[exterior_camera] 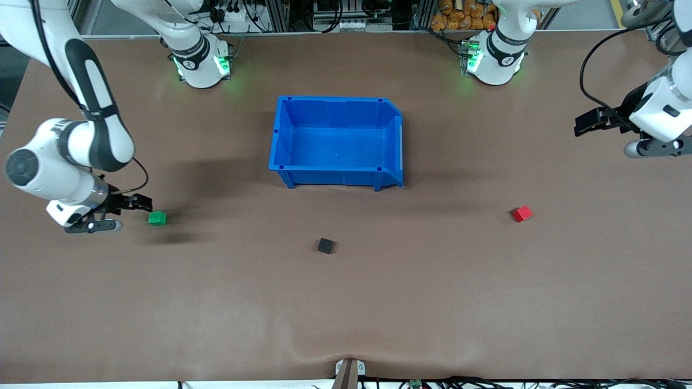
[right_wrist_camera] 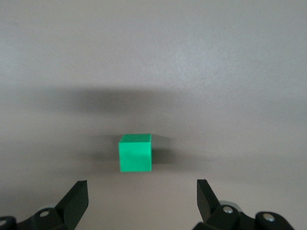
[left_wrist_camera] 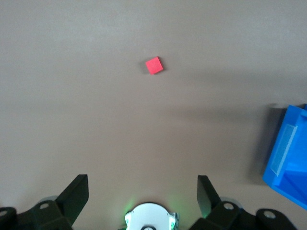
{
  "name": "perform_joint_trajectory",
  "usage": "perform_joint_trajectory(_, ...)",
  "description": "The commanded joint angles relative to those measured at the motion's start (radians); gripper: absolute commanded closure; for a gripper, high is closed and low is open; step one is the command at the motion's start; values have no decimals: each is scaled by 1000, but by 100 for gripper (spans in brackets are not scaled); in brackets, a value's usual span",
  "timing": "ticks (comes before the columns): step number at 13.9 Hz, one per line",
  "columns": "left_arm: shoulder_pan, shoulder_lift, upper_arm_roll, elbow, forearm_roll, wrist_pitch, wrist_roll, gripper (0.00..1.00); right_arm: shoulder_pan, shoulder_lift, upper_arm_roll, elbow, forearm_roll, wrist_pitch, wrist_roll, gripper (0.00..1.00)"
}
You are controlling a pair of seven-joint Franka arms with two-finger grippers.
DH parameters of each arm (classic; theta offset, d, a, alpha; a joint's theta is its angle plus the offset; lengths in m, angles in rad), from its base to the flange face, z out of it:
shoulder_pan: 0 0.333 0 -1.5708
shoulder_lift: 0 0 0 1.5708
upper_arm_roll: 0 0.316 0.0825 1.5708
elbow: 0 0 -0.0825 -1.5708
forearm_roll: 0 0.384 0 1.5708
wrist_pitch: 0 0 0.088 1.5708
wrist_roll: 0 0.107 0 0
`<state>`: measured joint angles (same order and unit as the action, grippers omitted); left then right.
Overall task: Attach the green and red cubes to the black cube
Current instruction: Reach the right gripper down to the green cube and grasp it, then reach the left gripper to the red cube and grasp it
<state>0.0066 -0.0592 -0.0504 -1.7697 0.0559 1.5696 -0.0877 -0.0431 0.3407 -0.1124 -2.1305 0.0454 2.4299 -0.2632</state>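
Note:
My right gripper's fingers stop short of the green cube (exterior_camera: 157, 218) (right_wrist_camera: 135, 152), so it is too early to close. The gripper should lower about 6 cm toward the cube first, since closing now would miss it.
The green cube (exterior_camera: 157, 218) lies on the brown table toward the right arm's end. My right gripper (exterior_camera: 141, 203) is open and empty, low over the table just beside it; the right wrist view shows the cube (right_wrist_camera: 135, 152) a little ahead of the spread fingers (right_wrist_camera: 76, 199). The black cube (exterior_camera: 325, 246) lies mid-table, nearer the front camera than the blue bin. The red cube (exterior_camera: 521, 213) lies toward the left arm's end and shows in the left wrist view (left_wrist_camera: 154, 65). My left gripper (exterior_camera: 583, 125) is open and empty, raised over the table's end, well apart from the red cube.
An empty blue bin (exterior_camera: 338, 141) stands mid-table, farther from the front camera than the cubes; its corner shows in the left wrist view (left_wrist_camera: 288, 155). The arm bases (exterior_camera: 201, 62) (exterior_camera: 494, 59) stand along the table edge farthest from the camera.

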Motion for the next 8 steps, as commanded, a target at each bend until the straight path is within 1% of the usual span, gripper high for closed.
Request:
perform_joint_trajectory(1, 35, -14, -3, -97, -14, 97, -44, 0, -12, 53, 7, -14, 5, 73, 1, 0)
perform_joint_trajectory(3, 41, -13, -3, -186, -16, 206, -84, 0, -9, 93, 7, -14, 13, 115, 2, 0)
perform_joint_trajectory(5, 45, -7, -3, -250, -16, 291, -147, 0, -8, 109, 8, -14, 14, 129, 4, 0)
perform_joint_trajectory(7, 47, 27, -5, -260, -25, 319, -204, 0, -4, 115, 8, -13, 16, 129, 6, 0)
perform_joint_trajectory(8, 46, 47, -5, -258, -50, 325, -233, 0, -3, 123, 10, -9, 16, 130, 6, 0)
